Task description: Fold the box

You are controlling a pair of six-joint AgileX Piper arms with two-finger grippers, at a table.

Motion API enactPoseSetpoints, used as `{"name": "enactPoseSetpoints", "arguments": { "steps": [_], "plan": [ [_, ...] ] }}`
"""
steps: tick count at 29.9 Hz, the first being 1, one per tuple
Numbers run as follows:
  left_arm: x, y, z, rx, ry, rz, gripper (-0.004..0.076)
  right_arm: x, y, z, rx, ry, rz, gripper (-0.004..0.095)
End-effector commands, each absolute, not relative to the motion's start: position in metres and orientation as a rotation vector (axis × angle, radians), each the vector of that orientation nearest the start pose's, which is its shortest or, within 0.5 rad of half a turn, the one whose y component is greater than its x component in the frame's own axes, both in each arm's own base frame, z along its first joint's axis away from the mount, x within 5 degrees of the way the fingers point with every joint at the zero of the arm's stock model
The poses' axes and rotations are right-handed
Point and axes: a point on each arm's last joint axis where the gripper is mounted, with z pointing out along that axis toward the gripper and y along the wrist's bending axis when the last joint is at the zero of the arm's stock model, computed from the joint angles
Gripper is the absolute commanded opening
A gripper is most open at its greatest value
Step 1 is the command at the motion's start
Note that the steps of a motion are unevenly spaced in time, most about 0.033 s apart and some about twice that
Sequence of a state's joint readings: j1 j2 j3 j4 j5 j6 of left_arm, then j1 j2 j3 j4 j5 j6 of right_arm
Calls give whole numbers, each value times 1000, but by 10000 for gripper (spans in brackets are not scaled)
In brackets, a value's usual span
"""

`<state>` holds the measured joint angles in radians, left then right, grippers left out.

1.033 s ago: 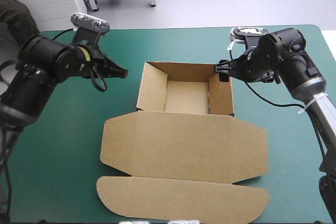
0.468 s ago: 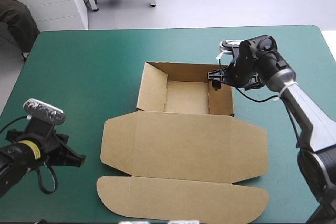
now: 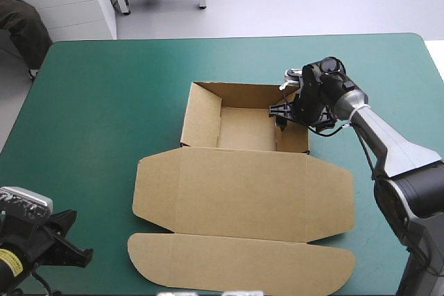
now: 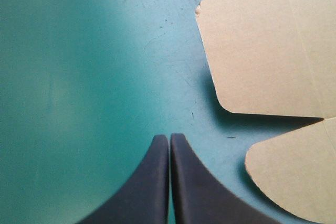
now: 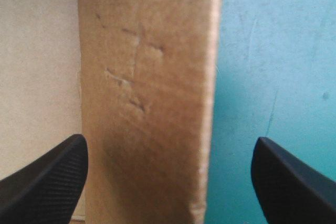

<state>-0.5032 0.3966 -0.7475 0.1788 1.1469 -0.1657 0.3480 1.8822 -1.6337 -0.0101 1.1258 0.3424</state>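
I should next grip the brown box with my right gripper by the top edge of its short side (image 3: 308,141) (image 5: 206,98). That leaves the brown box's lid free to fold.
The brown box (image 3: 243,192) lies mid-table as an open tray with its walls raised. Its lid (image 3: 239,261) lies flat toward the near edge. My right gripper (image 3: 284,117) is open at the tray's right wall (image 3: 293,126). In the right wrist view the gripper (image 5: 169,142) straddles that wall's top edge (image 5: 152,77), one finger inside the tray and one outside. My left gripper (image 3: 84,257) is shut above the near left corner of the table. In the left wrist view its fingertips (image 4: 169,138) meet over bare cover, with the lid's rounded flap corners (image 4: 273,51) beside and ahead.
Teal-green cover (image 3: 104,116) shows left of the box and beyond it. A narrower strip runs between the tray and the table's right edge (image 3: 433,60).
The left arm has drawn back from beside the tray's left wall to the near left corner. The right gripper has moved in and down onto the tray's right wall.
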Motion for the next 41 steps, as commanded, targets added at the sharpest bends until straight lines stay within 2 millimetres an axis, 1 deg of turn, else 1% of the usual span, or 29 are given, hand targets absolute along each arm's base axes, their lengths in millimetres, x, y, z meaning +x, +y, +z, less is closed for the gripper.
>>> {"name": "enactPoseSetpoints", "arguments": {
  "steps": [1,4,5,7,10,12,17,20,23,26,29,32,34,38,41],
  "plan": [
    [38,-4,348,353,2120,-174,-10,375,133,297,-8,2784,155,716],
    [34,-2,349,348,2102,-178,-10,376,133,293,-8,2798,149,647],
    [34,-2,349,347,2100,-179,-10,376,133,292,-5,2802,148,608],
    [34,-2,348,347,2103,-178,-10,376,134,292,-3,2807,151,491],
    [33,-2,348,347,2105,-177,-10,375,133,291,-3,2821,145,205],
    [33,-2,348,347,2105,-177,-10,374,133,291,-4,2830,138,-17],
    [32,-1,348,346,2104,-178,-10,374,132,292,-1,2826,127,-20],
    [32,-1,347,346,2108,-176,-10,376,123,309,-9,2776,107,-20],
    [32,-1,347,347,2111,-181,-10,378,100,340,16,2693,67,-20],
    [32,-1,347,347,2111,-181,-10,376,57,378,71,2606,-30,-20],
    [32,-1,347,347,2111,-181,-10,371,11,405,164,2530,-106,-20],
    [32,-1,347,347,2111,-181,-10,369,-35,417,280,2480,-136,-20],
    [32,-1,347,347,2111,-178,-10,367,-59,420,328,2445,-171,-20],
    [32,-1,347,347,2111,-178,-10,367,-105,419,417,2377,-240,-20],
    [32,-1,347,346,2110,-176,-10,367,-137,411,498,2354,-276,-20]
  ]
}}
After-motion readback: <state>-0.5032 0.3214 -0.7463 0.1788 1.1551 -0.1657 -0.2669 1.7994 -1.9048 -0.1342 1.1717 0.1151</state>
